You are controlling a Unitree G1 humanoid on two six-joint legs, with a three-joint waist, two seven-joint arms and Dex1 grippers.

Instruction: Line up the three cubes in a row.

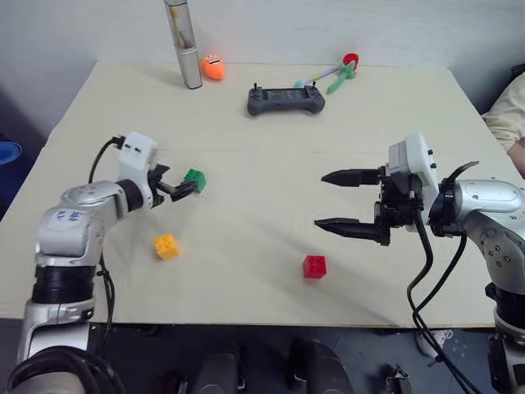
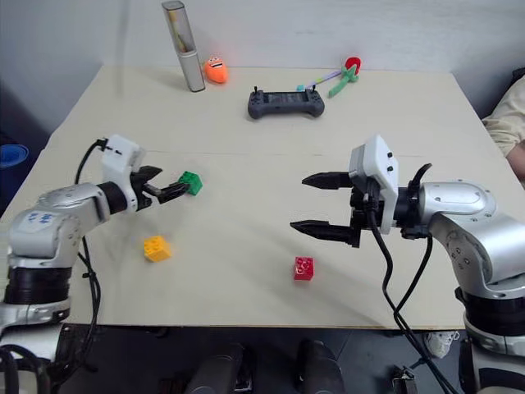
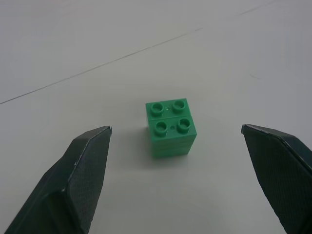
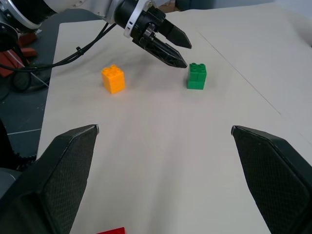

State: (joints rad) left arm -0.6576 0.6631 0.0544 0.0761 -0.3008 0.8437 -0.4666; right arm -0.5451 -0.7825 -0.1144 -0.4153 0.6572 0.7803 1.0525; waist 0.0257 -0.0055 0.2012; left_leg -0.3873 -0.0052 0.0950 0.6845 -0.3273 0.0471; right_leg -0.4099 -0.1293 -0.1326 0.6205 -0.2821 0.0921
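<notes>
My left gripper's fingers stop short of the green cube (image 1: 195,179) (image 3: 170,127), so closing now would miss it. My left gripper should move about 4 cm across toward the cube and about 3 cm down, and only then close.
The green cube (image 1: 195,179) stands on the table at the left. My left gripper (image 1: 179,182) is open just short of it, and its fingers (image 3: 83,170) point toward the cube (image 3: 170,127) without flanking it yet. The yellow-orange cube (image 1: 166,245) sits nearer the front edge, beside my left forearm. Front and centre lies the red cube (image 1: 314,266). My right gripper (image 1: 320,200) hangs open and empty above the table, up and to the right of the red cube, pointing left. The right wrist view shows the green cube (image 4: 197,76), the yellow-orange cube (image 4: 113,79) and the left gripper (image 4: 187,56).
A grey game controller (image 1: 286,100) lies at the back centre. An orange round toy (image 1: 212,67) and a tall clear tube (image 1: 184,45) stand back left. A red and green toy (image 1: 340,72) lies back right. A person's sleeve (image 1: 509,115) shows at the right edge.
</notes>
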